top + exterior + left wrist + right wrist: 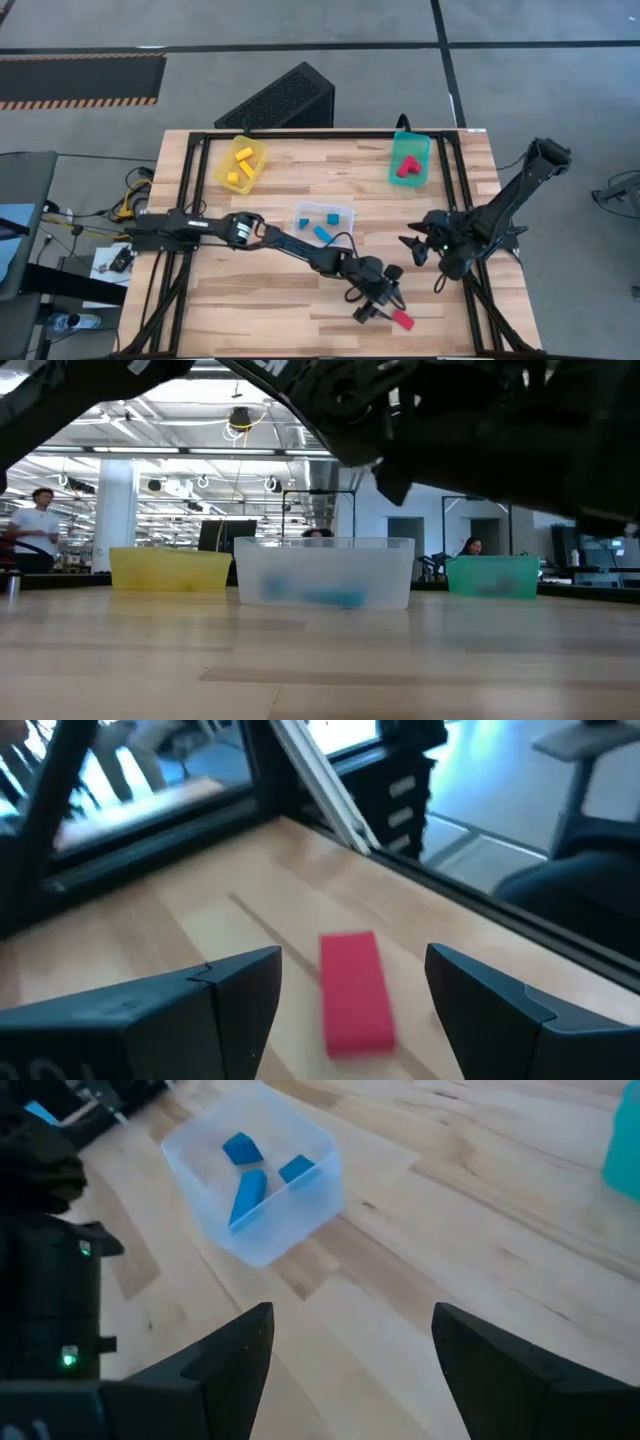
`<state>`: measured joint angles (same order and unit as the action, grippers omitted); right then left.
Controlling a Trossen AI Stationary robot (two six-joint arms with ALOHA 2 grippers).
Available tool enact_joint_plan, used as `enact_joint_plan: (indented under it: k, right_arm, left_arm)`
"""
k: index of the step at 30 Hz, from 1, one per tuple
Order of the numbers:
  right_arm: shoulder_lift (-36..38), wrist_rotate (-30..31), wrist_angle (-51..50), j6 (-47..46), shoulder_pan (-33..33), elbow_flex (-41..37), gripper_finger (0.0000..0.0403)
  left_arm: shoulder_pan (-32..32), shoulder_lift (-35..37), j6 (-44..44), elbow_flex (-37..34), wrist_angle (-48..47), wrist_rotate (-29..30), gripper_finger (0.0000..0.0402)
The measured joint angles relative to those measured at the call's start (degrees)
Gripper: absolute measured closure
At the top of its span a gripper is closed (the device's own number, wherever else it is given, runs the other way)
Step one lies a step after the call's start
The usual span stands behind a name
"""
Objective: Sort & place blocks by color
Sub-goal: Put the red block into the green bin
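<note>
My left gripper's fingers are above and short of the bar and would miss if closed now, so they need to go lower toward it before closing on the red bar point(403, 319).
A red bar block point(401, 320) lies flat on the table near its near edge; in the left wrist view the red bar point(354, 990) lies between the open fingers of my left gripper point(350, 1000), untouched. My left gripper point(372, 311) hovers just left of it. My right gripper point(414, 249) is open and empty above the table's right middle. The clear bin point(323, 222) holds three blue blocks point(262, 1172). The yellow bin point(240, 165) holds yellow blocks. The teal bin point(409, 158) holds red blocks point(407, 167).
The three bins stand in a row across the far half of the table; in the low view they are the yellow bin point(170, 570), the clear bin point(324, 572) and the teal bin point(492, 576). People show in the room behind. A black box point(285, 100) lies beyond the far edge.
</note>
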<state>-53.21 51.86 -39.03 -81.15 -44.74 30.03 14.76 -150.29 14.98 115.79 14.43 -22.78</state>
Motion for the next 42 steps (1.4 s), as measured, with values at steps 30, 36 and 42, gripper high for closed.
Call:
enact_joint_plan:
  k: [30,36,42]
  right_arm:
    - [-1.4,0.8,2.6,-2.4,-1.6,0.1,0.011]
    - [-3.1,1.8,1.0,-2.5,-1.6,0.1,0.011]
    - [-5.7,3.0,0.5,-7.1,-1.7,0.1,0.011]
  left_arm:
    - [0.9,-8.3,-5.0,7.3,-2.7,2.2,0.03]
    - [0.4,-6.8,-7.4,7.2,-5.4,3.8,0.0301]
    - [-0.1,0.4,-2.0,7.0,-16.1,16.1,0.0301]
